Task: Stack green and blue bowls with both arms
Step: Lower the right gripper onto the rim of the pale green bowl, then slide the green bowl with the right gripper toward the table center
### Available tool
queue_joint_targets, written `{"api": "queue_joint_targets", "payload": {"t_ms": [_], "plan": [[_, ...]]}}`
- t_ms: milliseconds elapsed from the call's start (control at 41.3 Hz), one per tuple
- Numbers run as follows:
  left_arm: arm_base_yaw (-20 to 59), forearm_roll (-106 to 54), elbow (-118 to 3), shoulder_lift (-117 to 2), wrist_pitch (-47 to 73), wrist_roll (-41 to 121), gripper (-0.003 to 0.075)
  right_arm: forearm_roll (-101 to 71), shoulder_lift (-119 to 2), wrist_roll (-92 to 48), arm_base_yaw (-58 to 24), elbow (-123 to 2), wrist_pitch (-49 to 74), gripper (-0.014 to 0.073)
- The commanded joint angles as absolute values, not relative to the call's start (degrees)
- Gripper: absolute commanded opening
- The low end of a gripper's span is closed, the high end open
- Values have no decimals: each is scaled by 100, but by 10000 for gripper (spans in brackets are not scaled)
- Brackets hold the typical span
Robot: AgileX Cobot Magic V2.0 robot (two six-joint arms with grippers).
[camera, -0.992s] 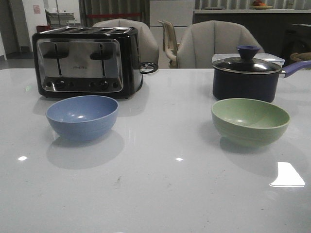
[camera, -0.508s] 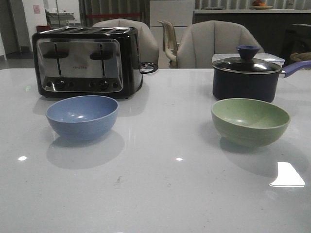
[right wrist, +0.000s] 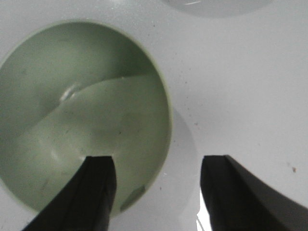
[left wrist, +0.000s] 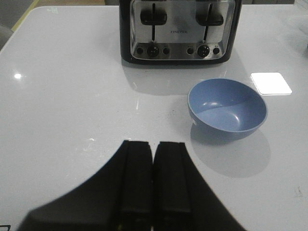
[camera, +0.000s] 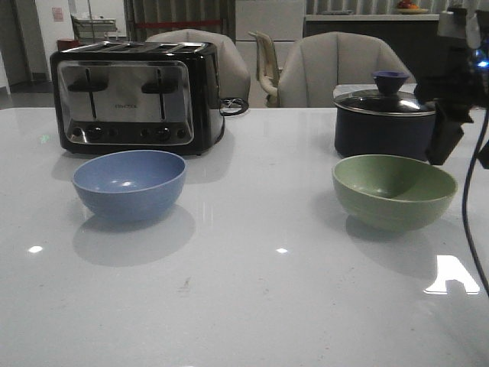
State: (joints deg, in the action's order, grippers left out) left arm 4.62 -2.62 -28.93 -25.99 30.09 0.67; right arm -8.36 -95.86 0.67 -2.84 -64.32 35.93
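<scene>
The green bowl's right rim is still below my right gripper's fingers, so my right gripper should lower before it closes on that rim.
The blue bowl (camera: pixel 130 183) sits on the white table in front of the toaster. The green bowl (camera: pixel 393 191) stands at the right, in front of the saucepan. My right gripper (camera: pixel 445 141) hangs just above the green bowl's far right rim. In the right wrist view the right gripper (right wrist: pixel 159 161) is open: one finger is over the inside of the green bowl (right wrist: pixel 82 115), the other is over the table, and the rim lies between them, untouched. My left gripper (left wrist: pixel 153 144) is shut and empty, well short of the blue bowl (left wrist: pixel 227 108); it does not show in the front view.
A black and chrome toaster (camera: pixel 137 95) stands behind the blue bowl. A dark lidded saucepan (camera: pixel 386 122) stands close behind the green bowl. The right arm's black cable (camera: pixel 470 214) trails down at the right edge. Padded chairs (camera: pixel 336 69) line the far table edge.
The right arm has come into the front view at the upper right, down toward the green bowl's far rim. Both bowls stay where they were.
</scene>
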Motion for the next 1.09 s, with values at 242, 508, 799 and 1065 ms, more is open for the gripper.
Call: {"api": "queue_joint_targets", "payload": {"t_ms": [242, 508, 799, 1065], "plan": [[510, -295, -3064, -2670, 2531, 0, 101, -872, -10368, 0, -286, -7315, 3513, 294], [510, -295, -3064, -2670, 2531, 0, 101, -872, -10429, 0, -286, -7362, 3520, 82], [510, -295, -3064, -2670, 2531, 0, 101, -872, -9818, 0, -470, -7392, 3675, 34], [510, -295, -3064, -2670, 2531, 0, 101, -872, -9395, -137, -1528, -7380, 3798, 34]]}}
